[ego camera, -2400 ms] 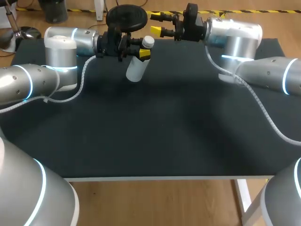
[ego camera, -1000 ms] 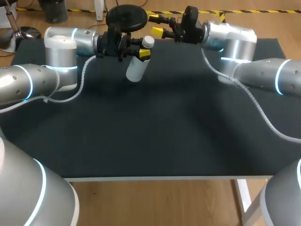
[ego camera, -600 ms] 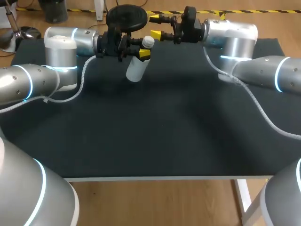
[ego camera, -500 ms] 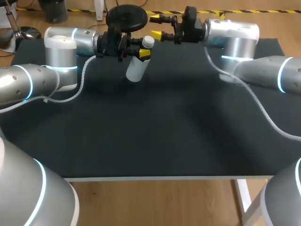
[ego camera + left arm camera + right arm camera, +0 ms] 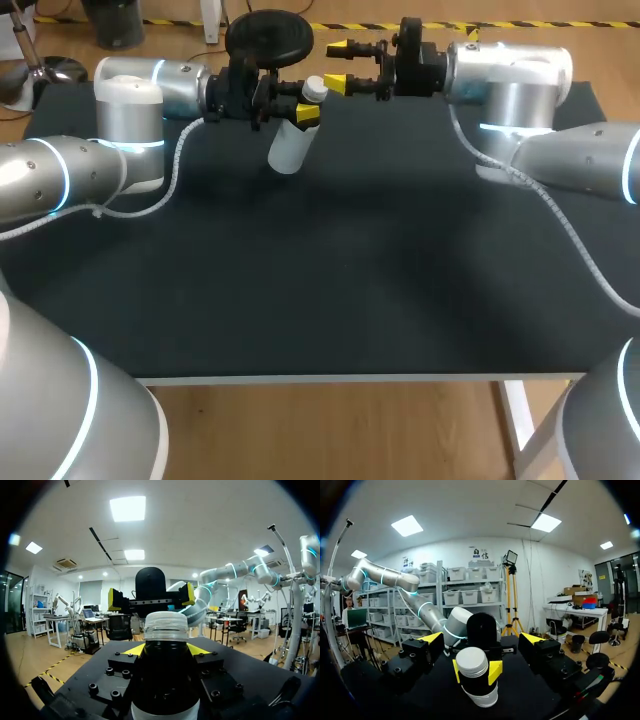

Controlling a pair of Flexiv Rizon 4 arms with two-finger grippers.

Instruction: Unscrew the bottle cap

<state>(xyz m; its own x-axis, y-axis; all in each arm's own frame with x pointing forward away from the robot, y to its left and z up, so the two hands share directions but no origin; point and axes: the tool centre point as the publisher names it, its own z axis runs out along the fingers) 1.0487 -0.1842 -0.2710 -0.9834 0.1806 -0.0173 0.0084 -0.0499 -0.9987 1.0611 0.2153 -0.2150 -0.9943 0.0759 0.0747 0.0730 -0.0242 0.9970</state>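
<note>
My right gripper is to grab the cap by its ribbed side [image 5: 315, 94] next, so that it can unscrew the cap from the white bottle [image 5: 290, 148].
My left gripper [image 5: 305, 112] is shut on a white bottle [image 5: 290, 148] and holds it tilted above the table's far edge, its white cap [image 5: 314, 88] pointing up and to the right. In the left wrist view the bottle [image 5: 165, 680] stands between my left gripper's [image 5: 165, 650] yellow tips, with the ribbed cap [image 5: 166, 625] ahead of them. My right gripper [image 5: 338, 65] is open just right of the cap, its tips spread wider than the cap and not touching it. The right wrist view shows the cap [image 5: 472, 661] ahead of my open right gripper [image 5: 481, 639].
The black table top [image 5: 330, 270] stretches out under both arms. A round black stool seat [image 5: 268, 35] sits just past the far edge, behind the bottle.
My right arm's wrist has swung to the right and its open gripper has levelled out, now pointing straight at the cap. The left arm and the bottle have stayed put.
</note>
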